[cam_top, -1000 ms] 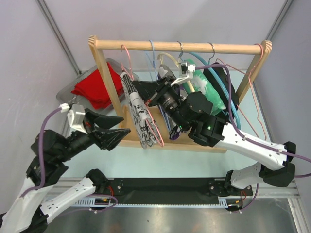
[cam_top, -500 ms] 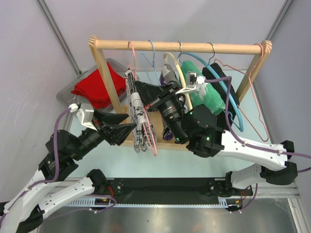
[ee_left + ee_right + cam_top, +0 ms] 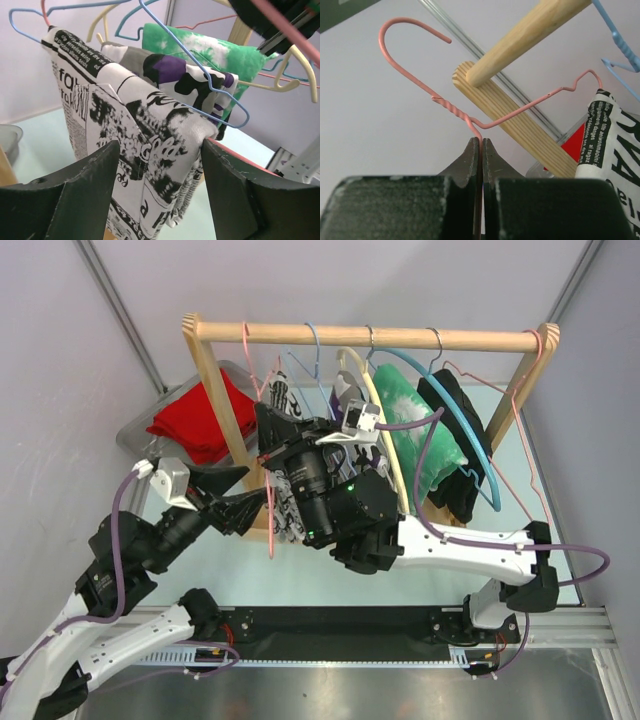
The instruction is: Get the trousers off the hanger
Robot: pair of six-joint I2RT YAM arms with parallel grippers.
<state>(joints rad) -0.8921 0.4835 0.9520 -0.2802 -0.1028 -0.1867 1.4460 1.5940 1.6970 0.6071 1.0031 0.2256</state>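
The trousers need to come off the hanger. My left gripper should grab them at their near edge below the fold (image 3: 277, 494) (image 3: 173, 156), which leaves the pink wire free.
The black-and-white newsprint trousers (image 3: 284, 490) hang folded over a pink wire hanger (image 3: 268, 502) at the left of the wooden rack (image 3: 370, 336). My right gripper (image 3: 265, 425) is shut on the hanger's wire just below its twisted neck (image 3: 470, 120), with the wire pinched between the fingertips (image 3: 481, 142). The hook is beside the rail, clear of it and not resting on it. My left gripper (image 3: 250, 502) is open, and in the left wrist view (image 3: 160, 150) its jaws stand on either side of the trousers (image 3: 145, 135) without pressing them.
A red cloth (image 3: 195, 420) lies in a grey tray behind the rack's left post. A purple-patterned garment (image 3: 185, 75), a green tie-dye one (image 3: 420, 430) and a black one (image 3: 455, 430) hang to the right, among blue, yellow and pink hangers.
My right arm has swung left, carrying the pink hanger and trousers towards the rack's left post. My left gripper has moved forward, so that its open jaws now straddle the trousers.
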